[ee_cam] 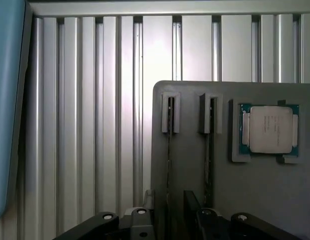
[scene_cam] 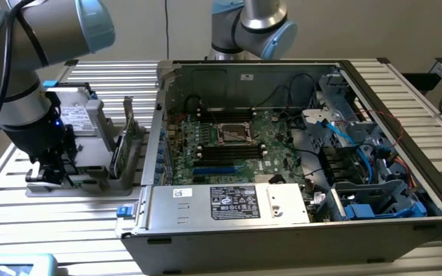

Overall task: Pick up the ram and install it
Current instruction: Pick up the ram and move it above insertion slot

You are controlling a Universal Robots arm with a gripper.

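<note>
The robot's gripper should next grab the ram by the middle of its upper edge (ee_cam: 168, 212), because the holder's end blocks hold the ram (ee_cam: 169, 160) at its ends.
The ram (ee_cam: 169, 160) stands on edge in a slot of the grey parts holder (ee_cam: 195, 100), seen as a thin dark line. A second thin stick (ee_cam: 210, 155) stands in the neighbouring slot. My gripper (ee_cam: 170, 224) hovers open just over the holder, its dark fingers (ee_cam: 139, 225) on either side of the first stick's line without touching it. In the exterior view the gripper (scene_cam: 48, 172) hangs low over the holder (scene_cam: 90, 178), at that view's left of the open computer case (scene_cam: 298, 230). Black memory slots (scene_cam: 230, 152) lie beside the processor socket (scene_cam: 235, 133) on the motherboard.
A square silver processor chip (ee_cam: 269, 129) sits in a pocket of the holder. A tall green card (scene_cam: 126, 135) stands upright in the holder between my arm and the case wall. The base of my arm (scene_cam: 252, 29) stands behind the case. Everything rests on a ribbed aluminium table (scene_cam: 37, 230).
</note>
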